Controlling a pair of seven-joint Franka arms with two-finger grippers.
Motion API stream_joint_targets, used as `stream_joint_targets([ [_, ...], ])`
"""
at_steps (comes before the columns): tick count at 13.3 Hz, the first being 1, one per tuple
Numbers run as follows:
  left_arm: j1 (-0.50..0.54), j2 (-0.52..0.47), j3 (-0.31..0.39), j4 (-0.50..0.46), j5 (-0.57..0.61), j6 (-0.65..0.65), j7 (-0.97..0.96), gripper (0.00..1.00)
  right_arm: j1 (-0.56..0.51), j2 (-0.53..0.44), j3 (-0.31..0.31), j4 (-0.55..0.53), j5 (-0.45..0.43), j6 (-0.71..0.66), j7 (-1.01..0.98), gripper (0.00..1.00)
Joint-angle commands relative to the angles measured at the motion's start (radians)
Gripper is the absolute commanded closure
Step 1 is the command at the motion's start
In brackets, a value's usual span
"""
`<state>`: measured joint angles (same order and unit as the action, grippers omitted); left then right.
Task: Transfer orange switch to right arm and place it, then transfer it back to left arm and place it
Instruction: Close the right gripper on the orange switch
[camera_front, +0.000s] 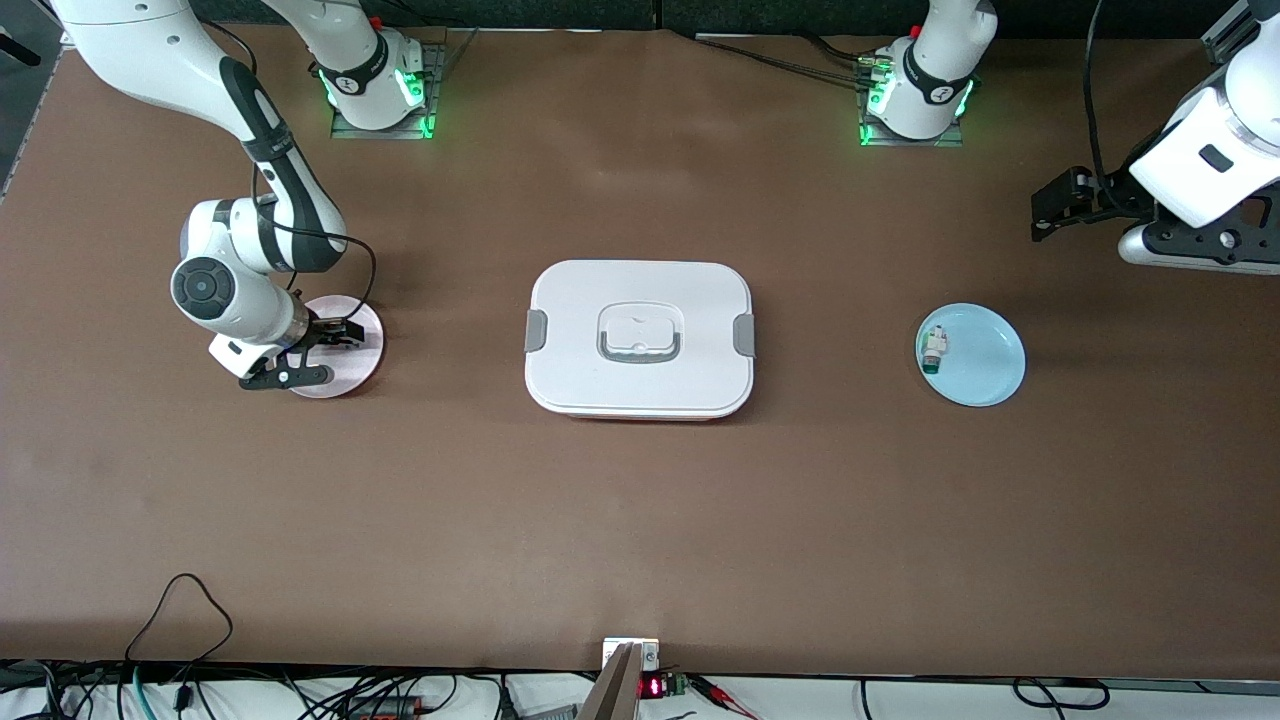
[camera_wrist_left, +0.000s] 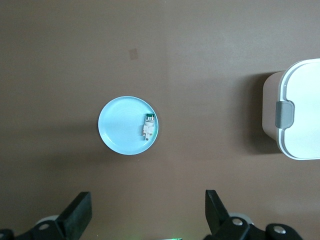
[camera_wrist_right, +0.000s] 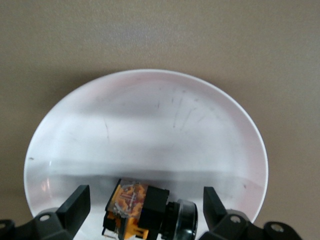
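Note:
The orange switch needs to go back to the left arm, so my right gripper will next grab it by its round black knob (camera_wrist_right: 186, 219) and orange end (camera_wrist_right: 115, 214).
The orange switch (camera_wrist_right: 142, 210) lies on its side in a pale pink plate (camera_wrist_right: 150, 125) toward the right arm's end of the table. My right gripper (camera_wrist_right: 145, 200) is down at the plate (camera_front: 362, 362), open, one finger on each side of the switch with gaps both ways. In the front view the right gripper (camera_front: 322, 352) covers the switch. The white lidded box (camera_front: 640, 335) sits mid-table between the two plates. My left gripper (camera_wrist_left: 148, 205) hangs open and empty, high over the left arm's end of the table (camera_front: 1200, 240).
A light blue plate (camera_front: 985, 365) holding a small white-and-green component (camera_front: 934, 350) lies toward the left arm's end; both show in the left wrist view, plate (camera_wrist_left: 122, 127) and component (camera_wrist_left: 148, 127), with the box corner (camera_wrist_left: 300, 115). Cables hang at the table's near edge.

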<state>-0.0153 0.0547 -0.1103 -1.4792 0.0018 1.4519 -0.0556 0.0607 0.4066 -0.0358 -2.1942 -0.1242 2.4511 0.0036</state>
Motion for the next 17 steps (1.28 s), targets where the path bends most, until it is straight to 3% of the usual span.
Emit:
stream_joint_targets([
  [1,-0.005,-0.007,0.0,0.005,0.02,-0.01,-0.009,0.0,-0.002,-0.015,0.002,-0.027,-0.02,0.012,0.068,0.0],
  [15,-0.005,-0.007,-0.002,0.005,0.02,-0.01,-0.009,0.0,-0.01,-0.025,0.001,-0.048,-0.058,0.002,0.084,0.0],
  [16,-0.005,-0.007,-0.002,0.005,0.02,-0.01,-0.009,0.0,-0.015,-0.025,0.001,-0.048,-0.058,0.002,0.082,0.05],
  [17,-0.005,-0.007,-0.002,0.005,0.021,-0.01,-0.009,0.0,-0.015,-0.025,0.001,-0.048,-0.058,0.002,0.084,0.2],
])
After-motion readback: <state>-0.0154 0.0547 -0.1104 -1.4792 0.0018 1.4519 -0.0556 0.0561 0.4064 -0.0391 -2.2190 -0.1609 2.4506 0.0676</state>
